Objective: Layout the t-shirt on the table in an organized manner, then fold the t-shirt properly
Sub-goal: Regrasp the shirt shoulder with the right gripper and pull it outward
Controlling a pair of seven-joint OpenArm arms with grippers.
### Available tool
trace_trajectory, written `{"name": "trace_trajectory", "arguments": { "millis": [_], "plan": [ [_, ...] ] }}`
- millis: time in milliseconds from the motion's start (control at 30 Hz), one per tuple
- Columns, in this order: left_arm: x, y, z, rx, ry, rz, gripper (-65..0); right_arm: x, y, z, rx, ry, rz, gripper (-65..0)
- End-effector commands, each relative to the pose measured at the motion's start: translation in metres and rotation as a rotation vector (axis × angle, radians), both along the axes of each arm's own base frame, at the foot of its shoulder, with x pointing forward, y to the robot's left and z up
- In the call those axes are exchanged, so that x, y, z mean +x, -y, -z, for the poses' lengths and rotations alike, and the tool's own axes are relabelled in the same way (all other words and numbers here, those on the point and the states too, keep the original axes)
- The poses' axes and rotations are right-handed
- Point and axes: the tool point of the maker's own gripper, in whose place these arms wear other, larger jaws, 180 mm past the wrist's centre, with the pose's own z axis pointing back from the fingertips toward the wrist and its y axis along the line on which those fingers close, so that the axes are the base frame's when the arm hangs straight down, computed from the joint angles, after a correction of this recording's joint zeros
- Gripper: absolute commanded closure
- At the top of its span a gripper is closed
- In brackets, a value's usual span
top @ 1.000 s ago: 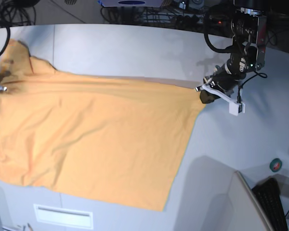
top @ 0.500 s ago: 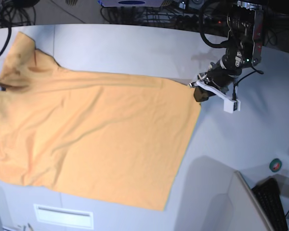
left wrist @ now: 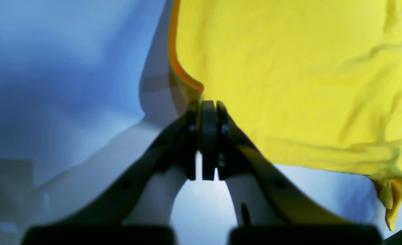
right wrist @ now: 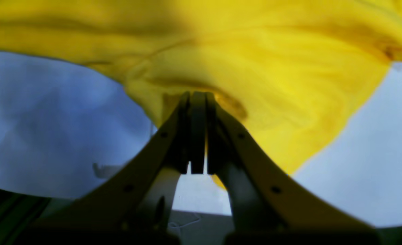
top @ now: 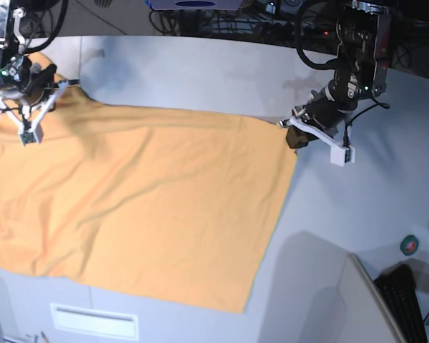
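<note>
My right gripper keeps hold of the t-shirt and should pull it about 8 cm back toward my base before opening, as the held fold bunches at its fingers.
The light orange t-shirt [top: 150,207] lies spread over the white-grey table [top: 200,71], no lettering showing. My left gripper [top: 294,137] is shut on the shirt's far right corner. In the left wrist view the left gripper [left wrist: 207,107] pinches the edge of the shirt [left wrist: 289,68], with the cloth just above the table [left wrist: 68,68]. My right gripper [top: 50,82] is shut, empty, over the shirt's far left part. In the right wrist view the right gripper [right wrist: 197,97] is shut above the shirt [right wrist: 272,68], which lies on the table [right wrist: 51,119].
A green tape roll [top: 410,245] lies at the right edge. A dark keyboard [top: 406,300] and a grey panel [top: 322,293] sit at the front right. Cables [top: 222,21] run behind the curved far edge. A white slotted plate [top: 93,320] is at the front left.
My right arm has come into the base view at the far left, moving rightward over the shirt. My left gripper has edged a little left with its corner; the far edge is straighter.
</note>
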Motion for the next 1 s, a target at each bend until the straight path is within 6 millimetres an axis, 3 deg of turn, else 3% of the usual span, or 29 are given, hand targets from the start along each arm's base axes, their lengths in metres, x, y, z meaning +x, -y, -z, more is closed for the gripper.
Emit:
{"name": "trace_trajectory", "arguments": {
  "millis": [0, 267, 400, 567, 767, 900, 967],
  "plan": [
    [0.007, -0.003, -0.009, 0.004, 0.036, -0.003, 0.0, 0.006, 0.007, -0.001, -0.01, 0.012, 0.009, 0.0],
    [0.008, -0.007, -0.009, 0.008, 0.037, -0.01, 0.0, -0.012, 0.013, 0.037, 0.019, -0.086, 0.049, 0.0],
    [0.008, -0.006, -0.009, 0.008, 0.037, -0.008, 0.0, -0.022, -0.002, 0.045, 0.037, -0.116, 0.017, 0.0],
    [0.008, -0.004, -0.01, 0.005, 0.038, -0.005, 0.0, -0.033, -0.032, 0.032, 0.049, -0.094, -0.088, 0.0],
    [0.007, -0.005, -0.009, 0.006, 0.034, -0.008, 0.0, -0.03, -0.037, 0.01, 0.035, -0.068, -0.116, 0.0],
    [0.002, -0.007, -0.006, 0.009, 0.023, -0.012, 0.0, -0.016, 0.008, -0.013, -0.017, 0.017, 0.03, 0.0],
    [0.002, -0.007, -0.006, 0.009, 0.024, -0.013, 0.0, -0.014, 0.039, -0.023, -0.038, 0.058, 0.158, 0.0]
  ]
}}
